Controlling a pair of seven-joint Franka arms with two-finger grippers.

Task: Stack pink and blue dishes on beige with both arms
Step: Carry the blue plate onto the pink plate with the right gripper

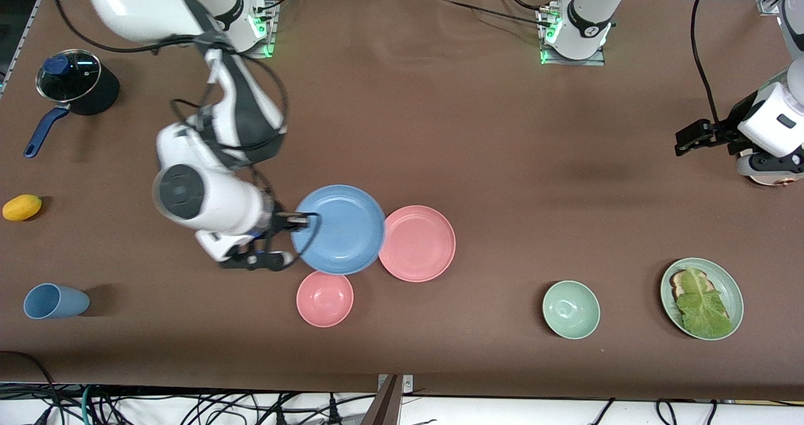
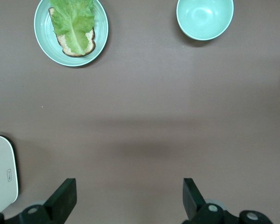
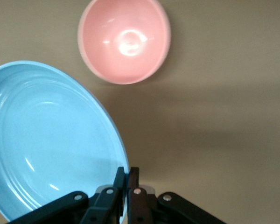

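Pink shows uncovered beside the blue rim, so I should move the blue plate about 13 cm across, over the pink plate, and lower it about 12 cm before opening my right gripper.
My right gripper (image 1: 304, 221) (image 3: 129, 175) is shut on the rim of the blue plate (image 1: 342, 227) (image 3: 46, 140). The plate's edge overlaps the rim of the pink plate (image 1: 419, 243), which lies flat on the table beside it. A sliver of something round and beige (image 1: 769, 179) shows under the left arm's wrist; I cannot tell if it is the beige plate. My left gripper (image 1: 688, 141) (image 2: 129, 196) hangs open over bare table at the left arm's end, with nothing between its fingers.
A pink bowl (image 1: 325, 298) (image 3: 125, 39) sits just nearer the camera than the blue plate. A green bowl (image 1: 571, 309) (image 2: 205, 17) and a green plate with lettuce (image 1: 702, 297) (image 2: 71, 31) stand near the front edge. A lidded pot (image 1: 75, 83), yellow fruit (image 1: 22, 207) and blue cup (image 1: 53, 301) are at the right arm's end.
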